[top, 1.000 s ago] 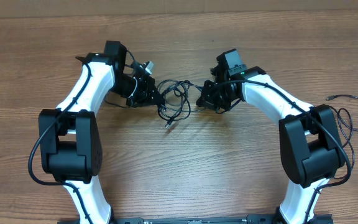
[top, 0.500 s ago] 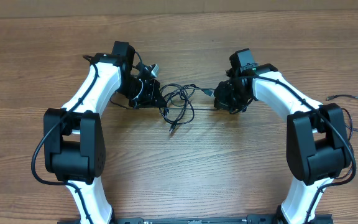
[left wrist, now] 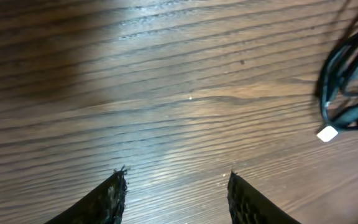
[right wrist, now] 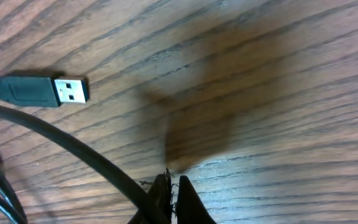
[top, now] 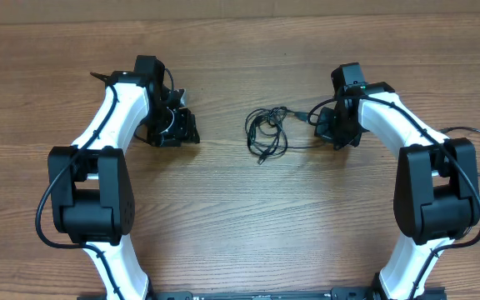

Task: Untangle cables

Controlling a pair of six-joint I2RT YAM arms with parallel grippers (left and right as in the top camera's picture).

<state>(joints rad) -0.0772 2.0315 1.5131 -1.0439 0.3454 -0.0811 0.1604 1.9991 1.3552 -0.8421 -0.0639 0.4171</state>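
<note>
Next, my left gripper grabs a cable loop on the tangle's side opposite my right gripper, to pull the cables apart.
A tangle of thin black cables [top: 267, 133] lies on the wooden table between the arms. In the left wrist view its loops [left wrist: 347, 81] sit at the right edge, with a small white plug tip [left wrist: 327, 133]. My left gripper [top: 188, 129] is well left of the tangle, open [left wrist: 176, 177] over bare wood and holding nothing. My right gripper [top: 327, 132] is just right of the tangle. It is shut [right wrist: 174, 180], with a black cable strand [right wrist: 86, 152] running into its fingers. A USB plug [right wrist: 39, 91] lies loose nearby.
One more thin black cord [top: 477, 137] curves along the table's right side behind the right arm, its plug [top: 442, 131] pointing left. The table's far edge [top: 240, 15] runs along the top.
My left gripper has opened, let go of the tangle and pulled back left. My right arm has moved right, dragging the tangle with it.
</note>
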